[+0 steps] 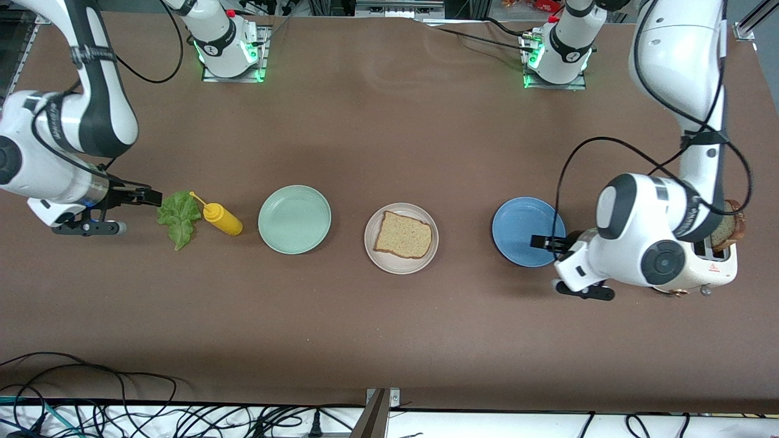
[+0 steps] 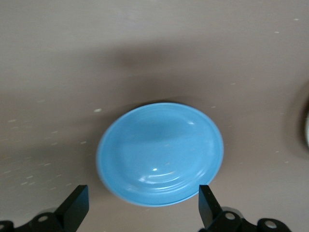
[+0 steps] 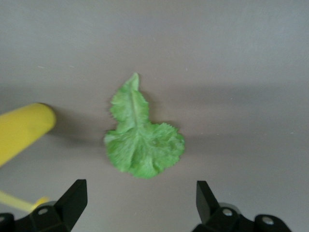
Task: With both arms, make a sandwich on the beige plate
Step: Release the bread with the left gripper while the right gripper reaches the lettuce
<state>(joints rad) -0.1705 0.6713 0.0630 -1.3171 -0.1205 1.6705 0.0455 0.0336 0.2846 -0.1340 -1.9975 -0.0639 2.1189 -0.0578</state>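
Observation:
Next, my right gripper grabs the lettuce leaf (image 1: pixel 179 218) by its ruffled middle to layer the leaf onto the bread on the beige plate.
The beige plate (image 1: pixel 372 246) lies at mid-table with one brown bread slice (image 1: pixel 403 235) flat on it. A ruffled green lettuce leaf (image 1: pixel 179 218) (image 3: pixel 142 142) rests on the table toward the right arm's end. My right gripper (image 1: pixel 152 197) (image 3: pixel 140 205) hangs open and empty beside the leaf, not touching it. A second bread slice (image 1: pixel 727 228) stands in a white toaster (image 1: pixel 721 267), partly hidden by the left arm. My left gripper (image 1: pixel 535 242) (image 2: pixel 143 210) is open and empty over the edge of the blue plate (image 1: pixel 517 225) (image 2: pixel 159 152).
A yellow mustard bottle (image 1: pixel 222 219) (image 3: pixel 21 130) lies beside the lettuce. An empty mint green plate (image 1: pixel 294 219) sits between the bottle and the beige plate. Cables run along the table edge nearest the front camera.

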